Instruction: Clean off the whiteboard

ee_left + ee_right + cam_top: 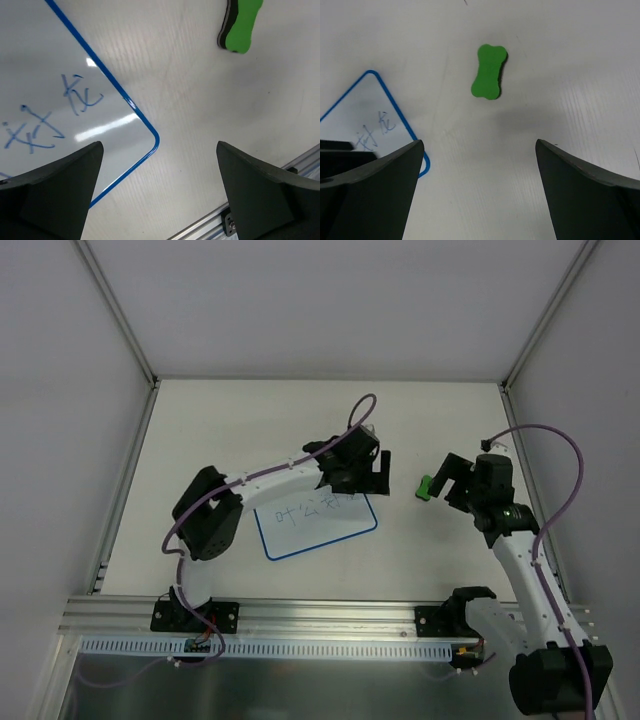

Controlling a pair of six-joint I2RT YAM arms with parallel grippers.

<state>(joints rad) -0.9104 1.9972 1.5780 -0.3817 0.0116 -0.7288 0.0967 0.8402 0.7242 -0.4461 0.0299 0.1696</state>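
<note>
The robot's right gripper will next hold the green eraser across its narrow middle [424,488], so that its dark bottom stays free to erase the whiteboard [315,525].
The whiteboard [315,525] lies flat on the table, white with a blue border and blue handwriting in its upper part. My left gripper [380,478] hovers over the board's right corner, open with nothing between its jaws [160,195]; that corner [150,135] shows just below them. A green bone-shaped eraser [425,486] lies on the table right of the board, between the two grippers. My right gripper [450,480] is beside it, open and empty [477,190]. The eraser [489,71] sits ahead of the right jaws, apart from them. It also shows in the left wrist view as the eraser [240,25].
Grey walls close the table on the left, back and right. An aluminium rail [320,615] runs along the near edge by the arm bases. Bare table [300,430] stretches behind the board.
</note>
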